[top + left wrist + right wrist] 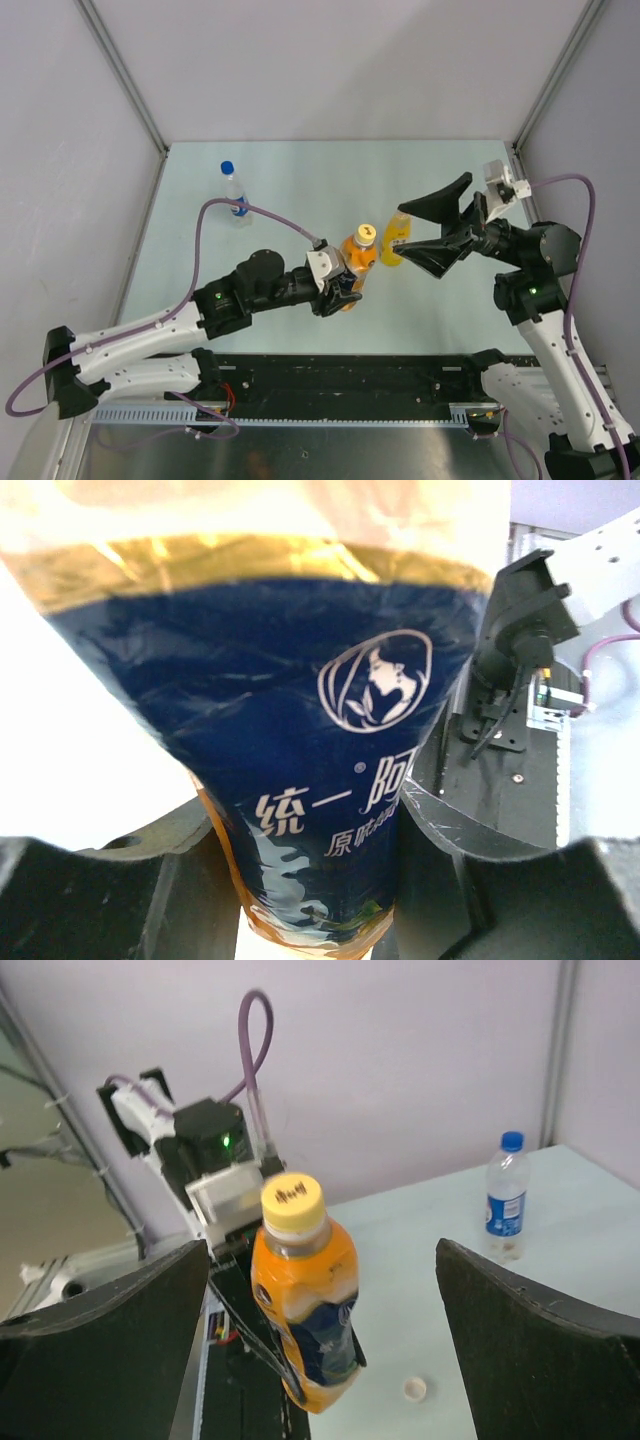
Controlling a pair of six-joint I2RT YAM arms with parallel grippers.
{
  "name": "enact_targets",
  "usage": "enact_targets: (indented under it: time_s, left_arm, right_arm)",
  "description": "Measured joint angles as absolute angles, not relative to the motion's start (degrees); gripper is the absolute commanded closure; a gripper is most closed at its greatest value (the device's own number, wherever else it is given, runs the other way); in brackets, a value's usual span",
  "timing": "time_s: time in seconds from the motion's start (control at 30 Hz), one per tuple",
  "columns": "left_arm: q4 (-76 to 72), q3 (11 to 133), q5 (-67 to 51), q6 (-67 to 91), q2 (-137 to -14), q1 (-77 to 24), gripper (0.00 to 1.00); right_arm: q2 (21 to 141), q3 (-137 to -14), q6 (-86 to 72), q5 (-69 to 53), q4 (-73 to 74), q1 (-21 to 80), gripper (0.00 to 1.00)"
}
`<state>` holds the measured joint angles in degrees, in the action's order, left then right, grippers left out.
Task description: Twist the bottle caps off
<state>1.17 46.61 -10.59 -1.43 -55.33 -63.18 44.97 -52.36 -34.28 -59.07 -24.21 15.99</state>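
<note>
Next, my right gripper grabs the shorter orange bottle's yellow cap (365, 235) (293, 1204) by its sides, fingers in line with the bottle, to unscrew the cap.
My left gripper (343, 285) is shut on the shorter orange bottle (352, 262) with the dark label and holds it tilted above the table. Its yellow cap (366, 233) is on. In the left wrist view the dark label (330, 780) fills the gap between my left gripper's (320, 890) fingers. My right gripper (402, 227) is open wide, to the right of that bottle. In the right wrist view my right gripper (322, 1260) frames the bottle (305, 1310) and its cap (292, 1203). The tall yellow bottle (394, 245) stands under the right fingers, top partly hidden. The water bottle (236, 195) keeps its blue cap (227, 168).
A loose white cap (415, 1389) lies on the table below the held bottle. The water bottle (507, 1200) stands at the back left of the table. Grey walls enclose the table on three sides. A black rail (350, 385) runs along the near edge.
</note>
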Motion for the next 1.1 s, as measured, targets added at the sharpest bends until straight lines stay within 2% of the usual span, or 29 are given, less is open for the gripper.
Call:
enact_targets:
  time_s: [0.27, 0.67, 0.8, 0.97, 1.1]
  left_arm:
    - [1.13, 46.61, -1.37, 0.75, -59.61, -63.18, 1.0]
    - [4.19, 51.07, 23.38, 2.98, -68.07, -68.25, 1.0]
    - [5.54, 53.41, 33.12, 3.03, -71.0, -70.35, 1.0]
    - [7.86, 54.78, 40.88, 3.16, -73.06, -70.98, 1.0]
    - [8.93, 55.0, 44.69, 3.25, -73.49, -71.02, 1.0]
  right_arm:
    - [41.65, -54.22, -34.85, -41.28, -16.64, 17.61, 0.01]
    - [51.9, -62.94, -29.58, -6.79, 2.33, 38.85, 0.01]
    - [54.68, -64.45, -28.45, 1.37, 6.15, 42.89, 0.08]
    - [56.29, -66.57, -26.74, 12.21, 9.63, 48.45, 0.21]
    - [57.21, -67.81, -25.61, 16.47, 10.37, 50.7, 0.3]
